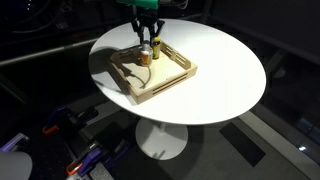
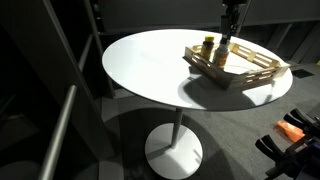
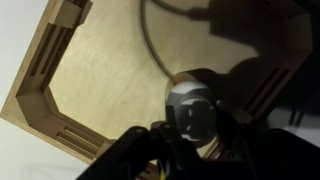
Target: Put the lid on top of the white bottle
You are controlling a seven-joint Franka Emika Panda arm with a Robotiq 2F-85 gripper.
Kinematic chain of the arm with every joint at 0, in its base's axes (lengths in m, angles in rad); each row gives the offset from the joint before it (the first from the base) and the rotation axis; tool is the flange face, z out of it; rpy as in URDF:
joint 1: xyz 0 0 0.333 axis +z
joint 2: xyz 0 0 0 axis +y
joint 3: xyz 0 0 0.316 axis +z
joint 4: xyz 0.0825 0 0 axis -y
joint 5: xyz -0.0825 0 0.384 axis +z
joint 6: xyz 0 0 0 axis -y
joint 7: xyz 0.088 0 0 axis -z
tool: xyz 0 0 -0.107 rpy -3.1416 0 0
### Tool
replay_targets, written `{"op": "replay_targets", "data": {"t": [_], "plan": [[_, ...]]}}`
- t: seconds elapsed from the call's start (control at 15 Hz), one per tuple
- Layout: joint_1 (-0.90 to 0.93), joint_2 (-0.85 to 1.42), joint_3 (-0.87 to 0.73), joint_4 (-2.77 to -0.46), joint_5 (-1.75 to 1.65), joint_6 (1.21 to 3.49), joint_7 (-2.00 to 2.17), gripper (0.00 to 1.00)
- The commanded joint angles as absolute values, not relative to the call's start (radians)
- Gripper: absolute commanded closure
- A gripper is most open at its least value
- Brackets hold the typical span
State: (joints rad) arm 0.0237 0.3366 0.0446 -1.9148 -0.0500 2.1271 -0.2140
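Observation:
The robot's gripper needs to let go of the lid now. The lid between its fingers is in line with the upright orange bottle below, so the lid would land on the bottle.
In the wrist view a round whitish lid (image 3: pixel 183 95) sits between the dark fingers of my gripper (image 3: pixel 190 115), which is shut on it. In both exterior views the gripper (image 1: pixel 147 38) (image 2: pixel 228 36) hangs straight down over the wooden tray, right above the short orange bottle (image 2: pixel 223 56). From the wrist the bottle's body is hidden under the lid and fingers. I cannot tell whether the lid touches the bottle's top.
The bottle stands in a wooden tray (image 1: pixel 166 86) (image 2: pixel 256 74) (image 3: pixel 40 108) with raised slatted rims on a round white table (image 1: pixel 225 70) (image 2: pixel 140 65). A taller yellow-capped bottle (image 1: pixel 157 46) (image 2: pixel 208 45) stands close beside the orange one. The surroundings are dark.

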Motion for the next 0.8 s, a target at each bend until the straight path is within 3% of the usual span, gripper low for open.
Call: {"op": "replay_targets", "data": {"t": [0.0, 0.4, 0.53, 0.67, 0.73], "plan": [[0.020, 0.345, 0.048, -1.916, -0.063, 2.157, -0.233, 0.81], [0.019, 0.350, 0.049, -1.911, -0.062, 2.140, -0.246, 0.78], [0.019, 0.346, 0.049, -1.910, -0.065, 2.131, -0.253, 0.31], [0.017, 0.339, 0.050, -1.910, -0.062, 2.123, -0.264, 0.25], [0.018, 0.333, 0.049, -1.913, -0.064, 2.120, -0.264, 0.17]]}}
